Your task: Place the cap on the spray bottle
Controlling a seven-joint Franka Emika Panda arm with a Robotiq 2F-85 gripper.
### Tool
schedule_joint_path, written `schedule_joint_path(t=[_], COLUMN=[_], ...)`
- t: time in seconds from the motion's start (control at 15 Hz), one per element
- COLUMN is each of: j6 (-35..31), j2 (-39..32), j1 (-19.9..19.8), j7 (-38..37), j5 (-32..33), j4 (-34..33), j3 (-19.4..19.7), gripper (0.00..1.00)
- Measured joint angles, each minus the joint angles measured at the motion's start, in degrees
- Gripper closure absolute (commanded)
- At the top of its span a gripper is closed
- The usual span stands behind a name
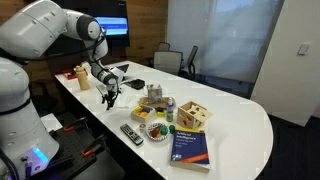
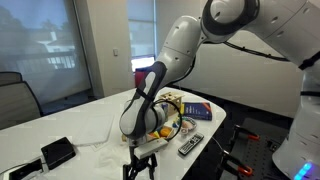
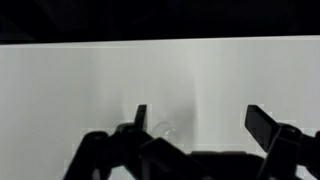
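My gripper grabs the small clear cap (image 3: 163, 128) from above by its opposite sides next, leaving the cap's bottom free, to place it on the spray bottle.
My gripper (image 3: 195, 125) is open and hangs just above the white table (image 3: 80, 90). A small clear cap (image 3: 163, 128) lies on the table just inside the left finger in the wrist view; nothing is held. In both exterior views the gripper (image 1: 108, 98) (image 2: 142, 166) points down over the table near its long side edge, apart from the cluster of objects. A small grey bottle-like thing (image 1: 170, 107) stands in that cluster; I cannot tell for sure that it is the spray bottle.
A blue and yellow book (image 1: 190, 145) (image 2: 195, 111), a remote (image 1: 132, 133) (image 2: 190, 146), a wooden box (image 1: 193, 115) and a fruit plate (image 1: 157, 129) sit mid-table. A black device (image 2: 57, 152) lies near the gripper. An orange object (image 1: 82, 77) stands at the far end.
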State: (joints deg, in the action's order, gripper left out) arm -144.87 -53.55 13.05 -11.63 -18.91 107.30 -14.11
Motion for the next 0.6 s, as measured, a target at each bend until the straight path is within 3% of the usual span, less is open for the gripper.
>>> schedule_joint_path(t=[0.6], j6=[2.54], j2=[-3.50], j1=[4.26], j7=[-5.76], j5=[1.80], j4=[-5.32], j3=[3.57], gripper=[0.00])
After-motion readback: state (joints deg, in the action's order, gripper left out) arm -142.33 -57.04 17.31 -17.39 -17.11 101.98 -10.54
